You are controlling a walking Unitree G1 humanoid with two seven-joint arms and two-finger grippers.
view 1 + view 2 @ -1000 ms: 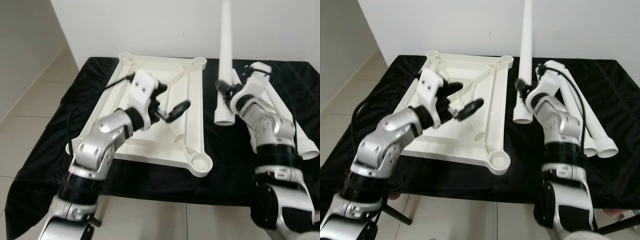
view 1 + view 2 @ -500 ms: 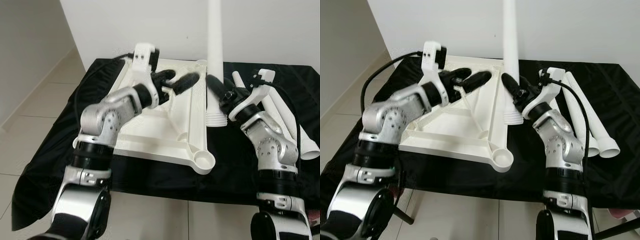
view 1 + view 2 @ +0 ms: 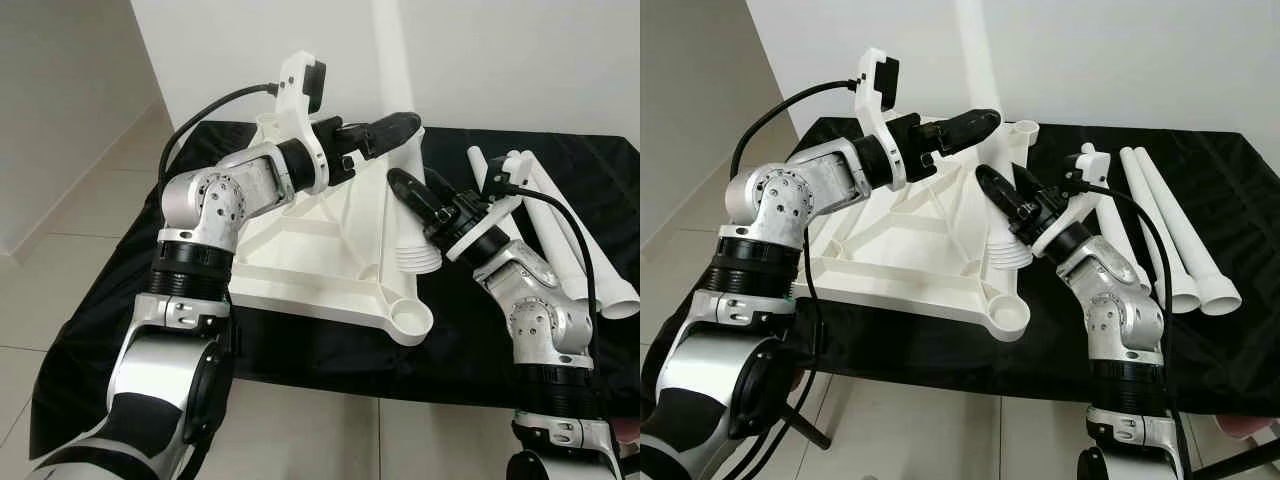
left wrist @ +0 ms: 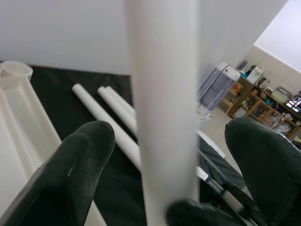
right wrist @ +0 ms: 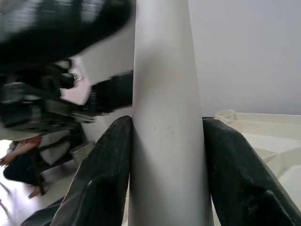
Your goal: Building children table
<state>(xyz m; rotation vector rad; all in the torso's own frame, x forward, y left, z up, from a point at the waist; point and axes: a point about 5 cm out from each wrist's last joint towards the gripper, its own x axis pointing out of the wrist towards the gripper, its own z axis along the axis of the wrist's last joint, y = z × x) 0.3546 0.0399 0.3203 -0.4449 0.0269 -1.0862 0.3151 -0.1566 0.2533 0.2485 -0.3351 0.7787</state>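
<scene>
The robot's left gripper should grab the leg by its bare upper shaft [image 3: 396, 98] next, because the right gripper's fingers are already around the leg's lower part.
The white table top [image 3: 330, 262] lies upside down on the black-clothed table, with a round socket [image 3: 408, 318] at its near right corner. A long white table leg [image 3: 400, 90] stands nearly upright, its ribbed end [image 3: 418, 258] low beside the top's right rim. My right gripper [image 3: 415, 190] is shut on the leg's lower part; both black fingers [image 5: 106, 179] press against it. My left gripper [image 3: 402, 126] reaches across higher up, open, with the leg [image 4: 162, 94] between its fingers [image 4: 80, 174] and a gap on each side.
Three spare white legs [image 3: 1170, 220] lie side by side on the black cloth at the right. Another socket [image 3: 1023, 130] sits at the top's far right corner. The white wall is close behind the table. The cloth's front edge [image 3: 330, 365] hangs over tiled floor.
The view has shifted. My left gripper swung from over the table top across to the leg and now brackets it. My right gripper brought the leg leftward to the top's right rim.
</scene>
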